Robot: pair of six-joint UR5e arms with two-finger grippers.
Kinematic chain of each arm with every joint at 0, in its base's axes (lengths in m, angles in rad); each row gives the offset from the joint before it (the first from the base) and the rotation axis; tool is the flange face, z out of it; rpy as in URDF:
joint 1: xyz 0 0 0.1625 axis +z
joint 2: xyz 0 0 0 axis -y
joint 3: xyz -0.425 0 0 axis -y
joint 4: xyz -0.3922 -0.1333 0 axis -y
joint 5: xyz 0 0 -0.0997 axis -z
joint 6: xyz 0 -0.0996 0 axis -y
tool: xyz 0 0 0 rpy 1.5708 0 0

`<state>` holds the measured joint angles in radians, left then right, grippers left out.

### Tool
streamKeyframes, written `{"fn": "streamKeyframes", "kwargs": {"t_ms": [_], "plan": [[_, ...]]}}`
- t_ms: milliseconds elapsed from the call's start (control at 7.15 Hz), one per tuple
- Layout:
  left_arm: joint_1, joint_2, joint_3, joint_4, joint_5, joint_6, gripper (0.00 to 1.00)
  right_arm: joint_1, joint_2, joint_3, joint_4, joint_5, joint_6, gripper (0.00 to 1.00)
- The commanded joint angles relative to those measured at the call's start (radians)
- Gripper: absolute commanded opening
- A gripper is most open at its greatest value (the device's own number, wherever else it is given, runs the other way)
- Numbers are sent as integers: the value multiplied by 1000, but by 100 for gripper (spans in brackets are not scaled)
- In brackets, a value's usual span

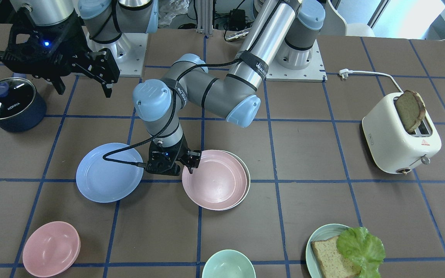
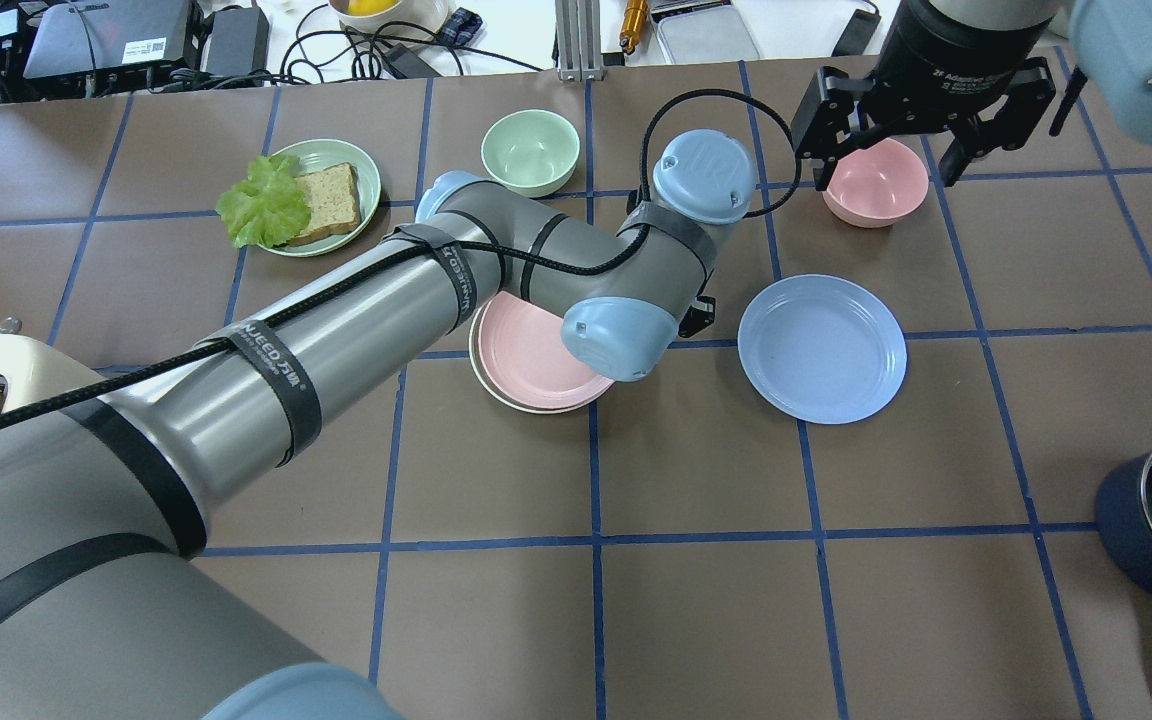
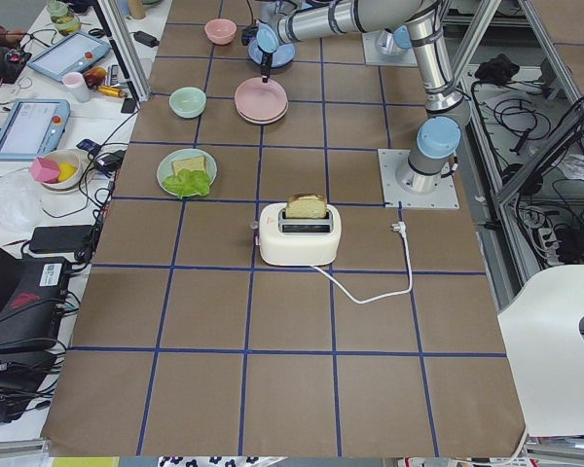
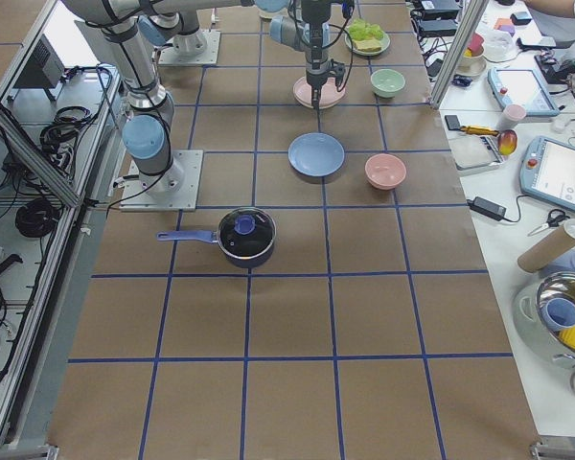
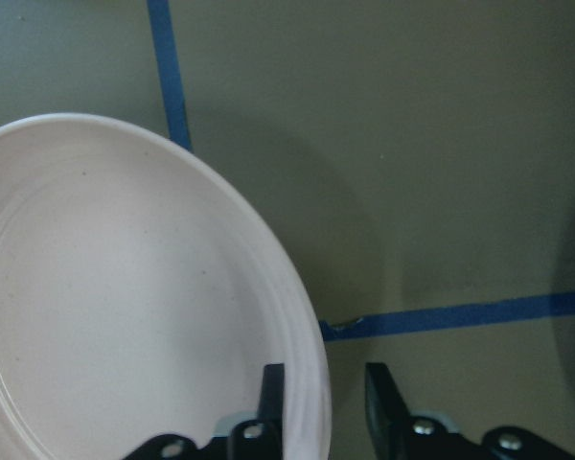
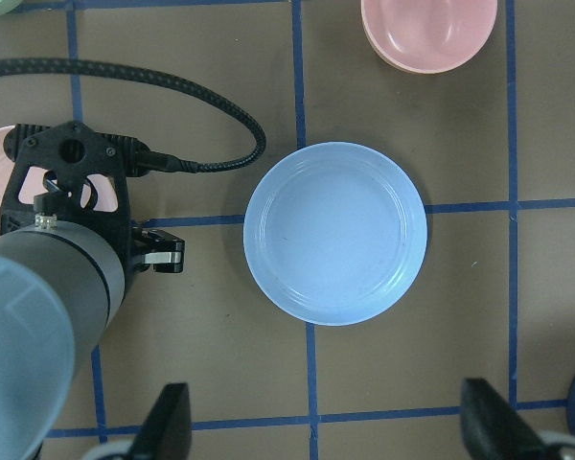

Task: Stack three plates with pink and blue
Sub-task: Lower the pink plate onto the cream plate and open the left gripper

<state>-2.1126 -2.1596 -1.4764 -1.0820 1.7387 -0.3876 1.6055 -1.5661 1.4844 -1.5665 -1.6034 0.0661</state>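
The right gripper grabs the light blue plate by its rim (image 1: 92,156) next, to stack it onto the pink plate (image 1: 214,179).
The pink plate (image 1: 214,179) lies on the cream-white plate (image 1: 247,181) at the table's middle, slightly off centre; the pair also shows in the overhead view (image 2: 531,355). The light blue plate (image 1: 109,177) lies alone beside them and shows below the right wrist (image 6: 335,233). My left gripper (image 1: 192,166) is low at the pink plate's edge. In the left wrist view (image 5: 321,402) its jaws straddle the pink plate's (image 5: 125,307) rim, one finger inside, one outside with a gap, so it is open. My right gripper (image 2: 921,140) hangs high, wide open and empty.
A single pink bowl (image 1: 50,249) and a green bowl (image 1: 228,264) sit near the far edge. A teal plate (image 1: 320,236) holds bread and lettuce. A white toaster (image 1: 400,139) with bread stands on the robot's left, a lidded dark pot (image 1: 10,104) on its right.
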Motion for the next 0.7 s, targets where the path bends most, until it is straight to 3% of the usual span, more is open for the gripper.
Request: {"fn": "streamKeyframes", "kwargs": {"t_ms": [0,559], "plan": [[14,108,-1,-83,11,10,100,-30,4,-3,-3,2,-44,100],[167,332,1,-237,16,176,100,-203,75,58,-18,17,-252,100]]}}
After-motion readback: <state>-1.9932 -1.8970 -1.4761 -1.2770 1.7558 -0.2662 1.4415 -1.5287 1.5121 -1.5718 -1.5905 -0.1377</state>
